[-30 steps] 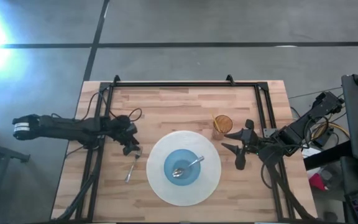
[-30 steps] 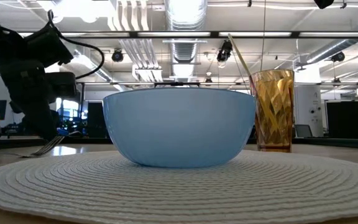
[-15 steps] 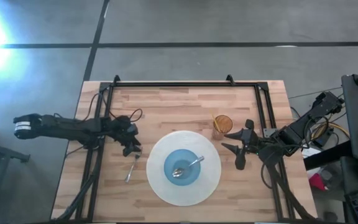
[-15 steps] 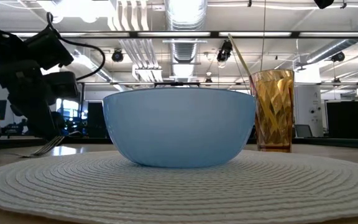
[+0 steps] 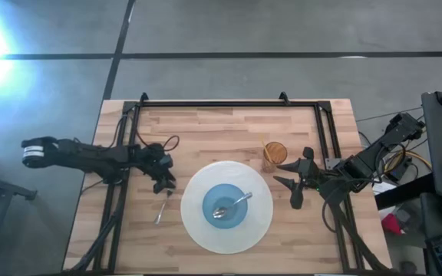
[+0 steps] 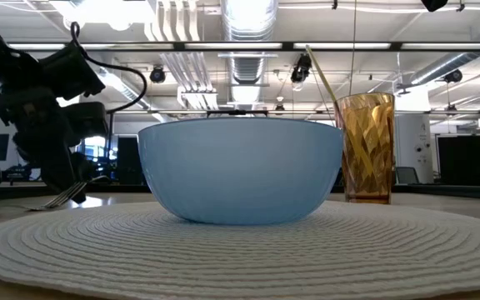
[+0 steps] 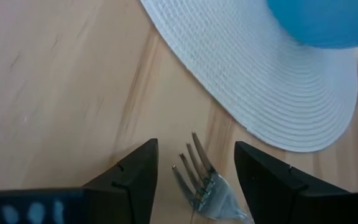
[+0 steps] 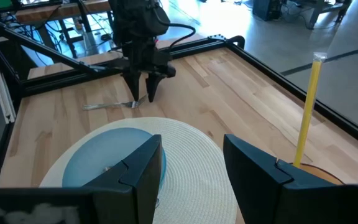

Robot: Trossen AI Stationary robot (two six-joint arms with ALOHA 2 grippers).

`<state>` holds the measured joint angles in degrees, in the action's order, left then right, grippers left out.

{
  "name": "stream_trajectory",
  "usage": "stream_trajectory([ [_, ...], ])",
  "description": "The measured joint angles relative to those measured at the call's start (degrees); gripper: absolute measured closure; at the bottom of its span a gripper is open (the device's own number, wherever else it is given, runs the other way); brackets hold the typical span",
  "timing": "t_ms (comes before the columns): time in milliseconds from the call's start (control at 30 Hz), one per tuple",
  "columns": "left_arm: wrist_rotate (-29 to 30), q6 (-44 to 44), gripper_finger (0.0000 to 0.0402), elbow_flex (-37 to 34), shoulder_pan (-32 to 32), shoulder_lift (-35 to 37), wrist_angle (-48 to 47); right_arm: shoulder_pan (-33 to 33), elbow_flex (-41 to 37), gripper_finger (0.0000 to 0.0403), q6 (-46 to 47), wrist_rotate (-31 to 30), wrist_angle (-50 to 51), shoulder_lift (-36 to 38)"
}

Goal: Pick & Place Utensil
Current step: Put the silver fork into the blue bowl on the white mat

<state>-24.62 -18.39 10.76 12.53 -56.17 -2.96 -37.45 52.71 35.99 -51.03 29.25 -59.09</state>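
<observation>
My left gripper grips the metal fork by its tined end (image 5: 160, 212) next, to pick up the utensil beside the placemat and place it in the blue bowl.
A metal fork (image 5: 162, 208) lies flat on the wooden table, left of the round white placemat (image 5: 261, 224), its tines toward my left gripper. My left gripper (image 5: 165, 186) is open and points down over the tine end. In the left wrist view its gripper (image 7: 194, 146) has a finger on either side of the fork's tines (image 7: 194, 177), with a gap on both sides. The low view shows the left gripper (image 6: 61, 179) just above the fork (image 6: 63, 198). My right gripper (image 5: 284, 175) waits open, right of the placemat.
A blue bowl (image 5: 226, 205) holding a spoon (image 5: 232, 205) sits in the middle of the placemat. An amber cup (image 5: 275, 154) with a yellow straw (image 8: 308, 112) stands beyond the placemat's right side. A black frame (image 5: 229, 103) runs along the table's edges. Bare wood lies left of the fork.
My left gripper has edged a little toward the table's right and lower over the fork's tine end, staying open. The fork has not moved.
</observation>
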Motion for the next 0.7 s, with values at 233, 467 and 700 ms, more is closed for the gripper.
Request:
stream_trajectory([
  [233,-0.70,0.65,0.0235,0.00,0.00,-1.98,0.03,-0.02,0.00,0.0236,0.00,-0.09,0.01,0.00],
  [467,-1.11,0.83,0.0300,0.00,0.00,-2.33,-0.02,-0.02,0.00,0.0236,0.00,-0.09,-0.01,0.00],
  [700,-1.39,1.29,0.0358,0.00,0.00,-2.33,0.06,-0.04,0.00,0.0236,0.00,-0.07,0.00,0.00],
])
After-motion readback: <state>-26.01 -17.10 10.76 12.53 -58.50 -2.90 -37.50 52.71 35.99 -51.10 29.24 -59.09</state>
